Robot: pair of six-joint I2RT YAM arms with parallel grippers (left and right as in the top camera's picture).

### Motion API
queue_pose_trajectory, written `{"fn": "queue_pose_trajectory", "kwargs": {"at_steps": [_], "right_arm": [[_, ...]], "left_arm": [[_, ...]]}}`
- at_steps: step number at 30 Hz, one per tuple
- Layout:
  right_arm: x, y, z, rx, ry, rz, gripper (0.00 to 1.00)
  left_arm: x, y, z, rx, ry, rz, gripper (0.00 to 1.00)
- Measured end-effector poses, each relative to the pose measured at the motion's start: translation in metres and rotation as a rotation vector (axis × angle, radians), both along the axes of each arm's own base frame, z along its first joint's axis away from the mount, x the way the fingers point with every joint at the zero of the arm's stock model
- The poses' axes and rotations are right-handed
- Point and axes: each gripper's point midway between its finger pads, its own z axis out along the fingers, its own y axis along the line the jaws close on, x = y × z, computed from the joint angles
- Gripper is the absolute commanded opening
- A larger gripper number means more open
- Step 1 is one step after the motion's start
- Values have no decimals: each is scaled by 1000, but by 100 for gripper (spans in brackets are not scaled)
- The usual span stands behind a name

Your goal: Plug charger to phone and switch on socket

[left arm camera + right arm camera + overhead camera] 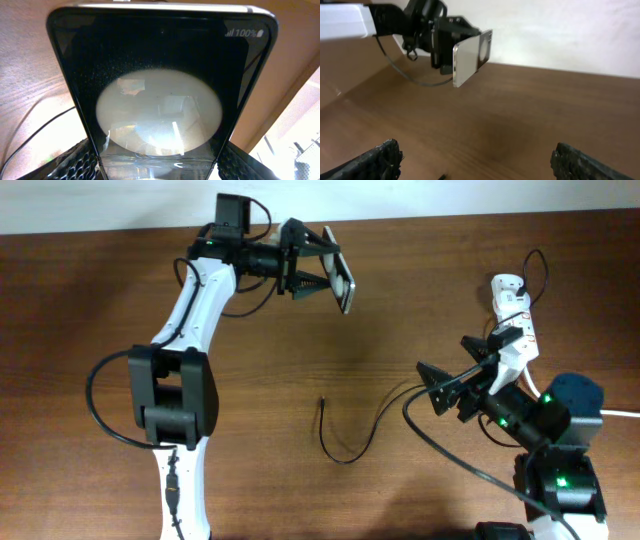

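Note:
My right gripper grips the phone across its front and back, opposite the phone's battery-icon end (345,295) (461,63) next. This leaves the phone's battery-icon end free for my left gripper to regrip across front and back for charger plugging.
My left gripper (318,272) is shut on the phone (343,282) and holds it above the table at the back. In the left wrist view the phone (160,90) fills the frame, black with a pale round shape on its lit screen, clamped between both fingers. The right wrist view shows the phone (470,57) held on edge in the left gripper. My right gripper (452,383) is open and empty above the table, near the socket (515,320). The charger cable (345,442) lies in a curve on the table, its black tip (322,401) free; a bit of the tip shows in the right wrist view (442,176).
The socket's thick white cord (620,414) runs off to the right. The wooden table (420,270) meets a pale wall at the back. The right arm's base (560,470) sits at the front right.

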Motion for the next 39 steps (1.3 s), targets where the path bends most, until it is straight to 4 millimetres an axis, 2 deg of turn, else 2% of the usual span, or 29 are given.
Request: {"fn": "queue_pose_trajectory", "kwargs": {"at_steps": [1,5,7,9,14,16,18,21,24,27,31,36,37,38,39], "right_arm": [[4,1,-8,7,29,13,99],[25,6,-19,105,101,40,99],[33,2,-30,139,166,0,99],[37,-3,-34,141,179,-42,99],[38,36,-43,43,174,-70,99],[39,40,-46,15,171,-123,99],[46,29,-47,22,182,-229,99],[49,23,-46,49,187,-278,99],[51,22,-47,51,191,-289,99],[60,23,-64,36,229,-294,100],[65,24,-62,42,211,-295,97],[67,16,-62,41,209,-344,84],[68,14,-62,41,208,-360,78],[69,11,-62,38,206,-378,67],[69,10,-62,37,205,-384,64]], "left_arm": [[-4,-7,0,0,0,-14,0],[-14,-29,-4,25,20,-38,0],[-16,-38,-9,54,20,-32,0],[-19,-50,-13,81,11,-33,0],[-26,-72,-18,116,15,-35,0],[-27,-74,-19,125,22,-30,0],[-31,-80,-20,127,25,-41,0],[-39,-90,-20,127,23,-63,0],[-45,-98,-20,127,22,-80,0],[-51,-105,-19,127,21,-97,0],[-60,-115,-19,125,21,-122,0],[-72,-128,-19,125,19,-153,0],[-76,-132,-19,126,18,-162,0],[-79,-135,-19,126,17,-170,0],[-82,-138,-19,126,17,-177,0]]}}
